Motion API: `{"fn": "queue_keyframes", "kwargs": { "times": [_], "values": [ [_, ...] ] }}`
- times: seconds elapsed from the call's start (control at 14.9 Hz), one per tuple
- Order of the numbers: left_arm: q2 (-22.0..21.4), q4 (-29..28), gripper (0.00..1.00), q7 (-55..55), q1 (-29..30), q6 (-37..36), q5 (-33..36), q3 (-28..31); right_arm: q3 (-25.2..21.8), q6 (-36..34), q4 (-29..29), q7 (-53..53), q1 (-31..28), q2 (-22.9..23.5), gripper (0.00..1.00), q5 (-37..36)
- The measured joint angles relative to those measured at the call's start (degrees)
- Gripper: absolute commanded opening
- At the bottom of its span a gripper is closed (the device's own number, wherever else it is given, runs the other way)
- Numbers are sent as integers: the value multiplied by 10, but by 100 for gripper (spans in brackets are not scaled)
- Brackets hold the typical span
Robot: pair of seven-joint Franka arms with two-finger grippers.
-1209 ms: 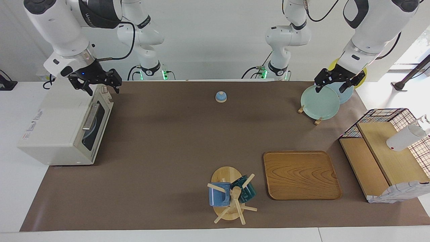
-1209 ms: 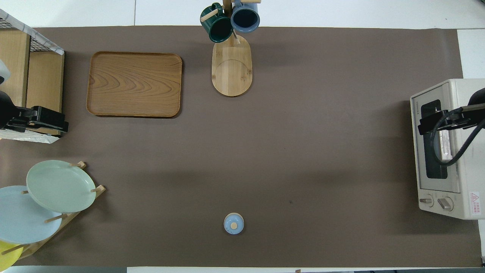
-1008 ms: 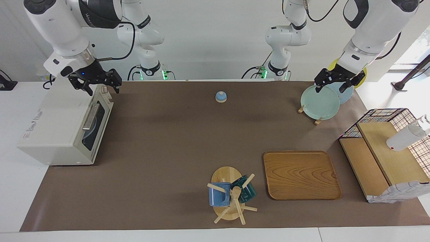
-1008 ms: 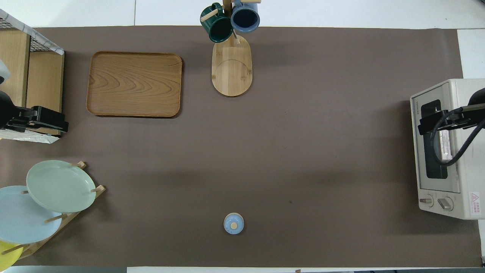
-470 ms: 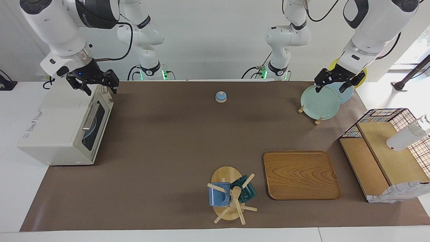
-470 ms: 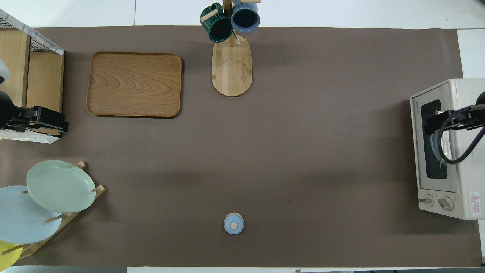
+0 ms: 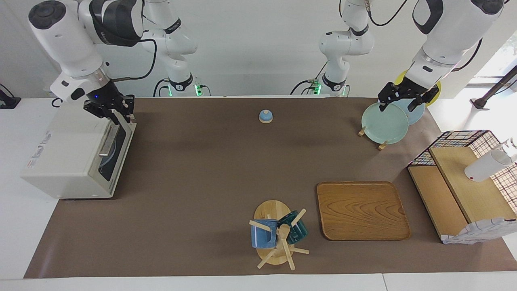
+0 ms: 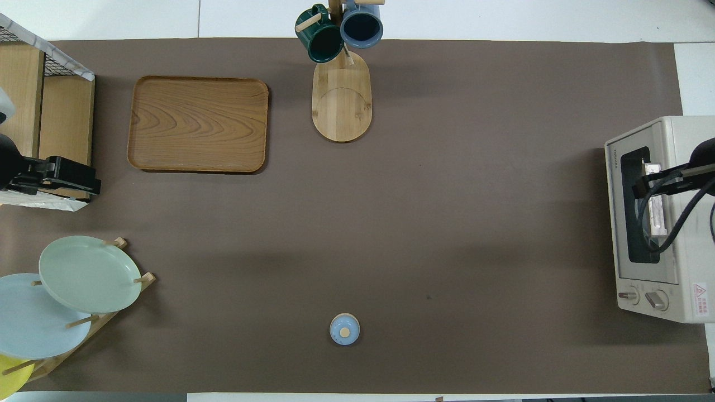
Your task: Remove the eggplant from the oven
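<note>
I will open the oven [image 8: 690,268] next, so my right gripper will grab its metal bar handle [image 8: 657,211].
The cream-white oven [image 7: 68,149] stands at the right arm's end of the table with its dark glass door shut; it also shows in the overhead view [image 8: 678,145]. Its metal bar handle [image 7: 108,140] runs along the top of the door. The eggplant is hidden; only something pale shows through the glass. My right gripper [image 7: 123,117] is open and hangs just over the door's top edge, at the handle's end nearer to the robots, and shows in the overhead view [image 8: 642,181] too. My left gripper [image 7: 398,106] waits open and empty over the plate rack.
A rack of plates [image 7: 384,122] stands at the left arm's end. A wire shelf unit [image 7: 464,182], a wooden tray [image 7: 362,210] and a mug tree [image 7: 276,234] lie farther from the robots. A small blue lid [image 7: 265,116] sits near the robots.
My right gripper has turned at the wrist and come down closer to the oven door's top edge. The left arm has not moved. The oven door stays shut.
</note>
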Motion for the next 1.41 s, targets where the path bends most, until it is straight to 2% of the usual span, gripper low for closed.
{"fn": "queue_keyframes", "kwargs": {
  "times": [0.27, 0.6, 1.41],
  "values": [
    [0, 0, 100, 0, 0, 0, 0, 0, -1, 52, -63, 51, -11, -15, 0, -64],
    [0, 0, 100, 0, 0, 0, 0, 0, -1, 86, -90, 85, -13, -8, 0, -119],
    [0, 0, 100, 0, 0, 0, 0, 0, -1, 126, -129, 90, -27, -2, 0, -125]
  ]
}}
